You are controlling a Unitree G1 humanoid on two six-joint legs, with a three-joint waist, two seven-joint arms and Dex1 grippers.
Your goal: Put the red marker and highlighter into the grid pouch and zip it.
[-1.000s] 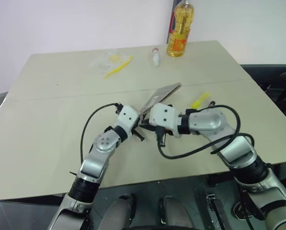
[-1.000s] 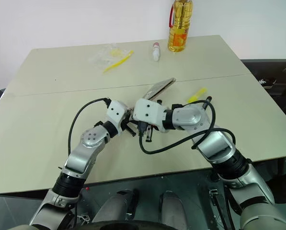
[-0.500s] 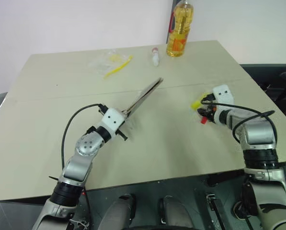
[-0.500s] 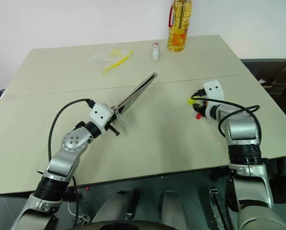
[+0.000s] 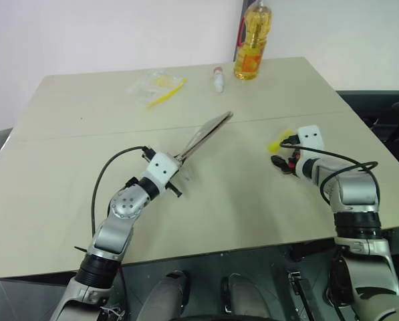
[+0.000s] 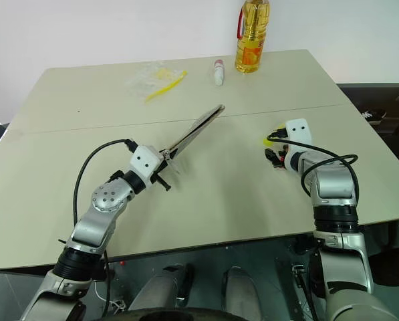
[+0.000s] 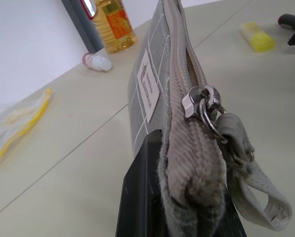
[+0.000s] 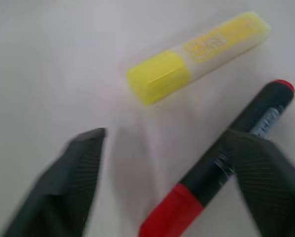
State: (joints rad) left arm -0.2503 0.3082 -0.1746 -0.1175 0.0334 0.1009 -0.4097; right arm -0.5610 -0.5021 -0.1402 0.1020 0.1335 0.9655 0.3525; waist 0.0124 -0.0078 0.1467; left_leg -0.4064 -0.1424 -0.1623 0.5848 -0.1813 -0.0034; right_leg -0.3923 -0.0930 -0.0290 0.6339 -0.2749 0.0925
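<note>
My right gripper's finger is above the marker's black body point(image 8: 258, 111), so it would miss if it closed now. It should go about 4 cm across, toward the marker's black end, and about 2 cm lower before it closes on the marker.
My left gripper point(image 5: 178, 161) is shut on one end of the grid pouch point(image 5: 206, 133), holding it tilted up off the table on its edge. In the left wrist view the pouch point(image 7: 148, 89) shows its white label and its zipper pull point(image 7: 202, 101) close to the gripped end, with the zipper parted beyond it. Over at the right, the yellow highlighter point(image 8: 196, 54) and the red marker point(image 8: 260, 114) lie side by side on the table. My right gripper point(image 8: 164, 136) hangs open just over them. One of its fingers point(image 8: 266, 173) covers part of the marker.
At the far edge stand an oil bottle point(image 5: 250, 40), a white tube with a red cap point(image 5: 217, 79) and a clear plastic bag with a yellow stick point(image 5: 156, 87). A seam point(image 5: 85, 131) crosses the table. The table's right edge point(image 5: 386, 157) is close to my right arm.
My right arm has swung away from the pouch to the right and come down by the highlighter and marker, and its jaws have opened wide. The left gripper with the pouch has shifted slightly left.
</note>
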